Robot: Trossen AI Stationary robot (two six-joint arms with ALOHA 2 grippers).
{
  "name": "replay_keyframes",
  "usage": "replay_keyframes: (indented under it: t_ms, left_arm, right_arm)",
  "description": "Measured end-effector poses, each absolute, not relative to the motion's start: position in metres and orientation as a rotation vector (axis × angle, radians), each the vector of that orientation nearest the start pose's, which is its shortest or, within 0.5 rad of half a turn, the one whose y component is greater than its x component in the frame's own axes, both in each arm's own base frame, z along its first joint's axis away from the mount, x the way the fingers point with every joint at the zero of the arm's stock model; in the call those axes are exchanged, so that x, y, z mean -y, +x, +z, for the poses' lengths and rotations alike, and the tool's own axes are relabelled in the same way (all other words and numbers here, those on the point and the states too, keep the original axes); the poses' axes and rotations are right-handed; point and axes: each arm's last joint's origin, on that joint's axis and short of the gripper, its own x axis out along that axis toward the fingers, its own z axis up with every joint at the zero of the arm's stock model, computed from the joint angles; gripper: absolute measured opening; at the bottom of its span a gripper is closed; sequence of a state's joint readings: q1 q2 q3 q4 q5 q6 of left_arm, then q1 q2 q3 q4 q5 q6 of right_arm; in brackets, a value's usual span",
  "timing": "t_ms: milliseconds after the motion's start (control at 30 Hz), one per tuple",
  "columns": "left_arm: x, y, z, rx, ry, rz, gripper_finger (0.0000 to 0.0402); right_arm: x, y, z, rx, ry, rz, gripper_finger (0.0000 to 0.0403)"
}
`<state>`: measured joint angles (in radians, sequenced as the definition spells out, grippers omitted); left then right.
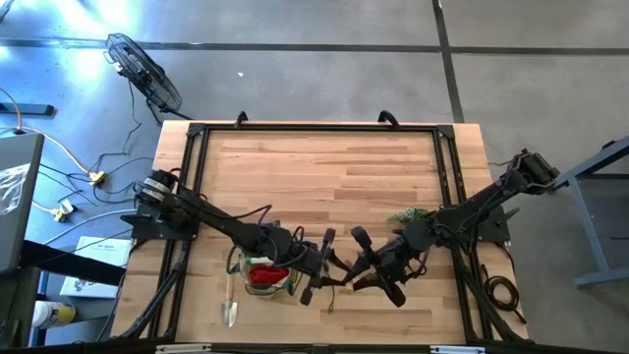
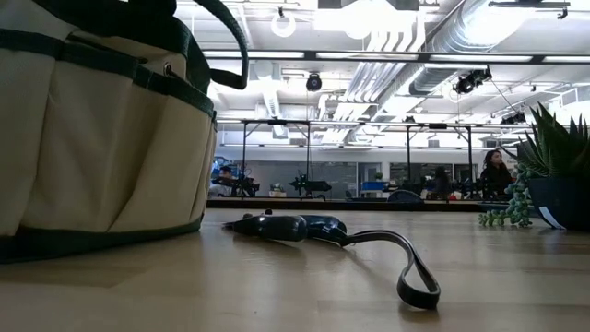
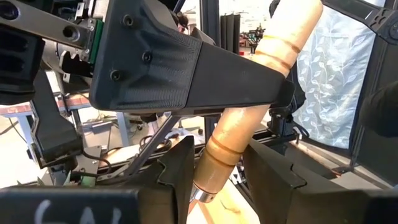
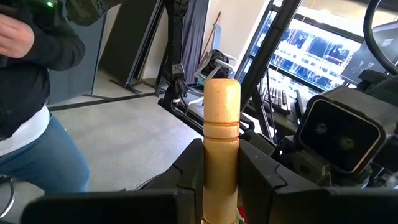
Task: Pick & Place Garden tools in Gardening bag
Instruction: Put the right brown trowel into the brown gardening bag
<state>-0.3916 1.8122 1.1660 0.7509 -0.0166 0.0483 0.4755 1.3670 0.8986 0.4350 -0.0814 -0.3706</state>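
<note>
It's too early for my right gripper to open: my left gripper has the wooden handle (image 4: 221, 143) between its fingers but isn't closed on it yet, so it needs to close first to keep the trowel held.
A wooden-handled trowel (image 3: 245, 118) is held in my right gripper, above the table's near middle. My left gripper (image 1: 316, 265) and my right gripper (image 1: 362, 264) face each other and only my right gripper is shut on the trowel's handle. The trowel's blade is hidden. The tan gardening bag (image 2: 92, 129) stands on the table at the near left, and in the high view (image 1: 239, 264) a red item (image 1: 263, 273) shows inside it. A second trowel (image 1: 231, 307) lies on the table left of the bag. Dark-handled pruners (image 2: 300, 226) with a loop strap (image 2: 415, 277) lie flat beside the bag. My left gripper has the wooden handle between its two fingers near the metal ferrule end (image 3: 214, 165) but isn't closed on it yet. The handle slants away past the fingers, and the trowel is clear of the table. My right gripper pinches the same handle between its two fingers below the grooved free end (image 4: 221, 155). The rounded end (image 4: 222, 93) sticks out beyond the fingers.
A leafy green sprig (image 1: 408, 214) lies toward the right, also in the low view (image 2: 512, 207), next to a dark pot (image 2: 562, 198). A dark frame (image 1: 314, 128) runs along the table's edges. A person (image 4: 31, 93) stands beyond the table.
</note>
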Motion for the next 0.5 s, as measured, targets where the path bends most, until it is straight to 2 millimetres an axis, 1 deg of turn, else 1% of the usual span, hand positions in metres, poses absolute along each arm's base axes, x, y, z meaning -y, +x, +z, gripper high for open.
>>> replay_keyframes:
  t_ms: [100, 267, 333, 500]
  left_arm:
    - [0.1565, 0.3801, 0.2701, 0.111, 0.028, -0.372, 0.0114]
    - [0.1576, 0.3797, 0.2691, 0.108, 0.07, -0.378, 0.0066]
    - [0.1576, 0.3797, 0.2686, 0.102, 0.07, -0.378, 0.0064]
    - [0.1573, 0.3799, 0.2683, 0.094, 0.045, -0.377, 0.0064]
  right_arm:
    - [-0.1434, 0.2734, 0.3015, 0.067, -0.367, 0.557, 0.0057]
    - [-0.1435, 0.2732, 0.3011, 0.057, -0.349, 0.563, 0.0057]
    - [-0.1435, 0.2731, 0.3006, 0.052, -0.351, 0.565, 0.0059]
    - [-0.1429, 0.2735, 0.3002, 0.028, -0.292, 0.551, 0.009]
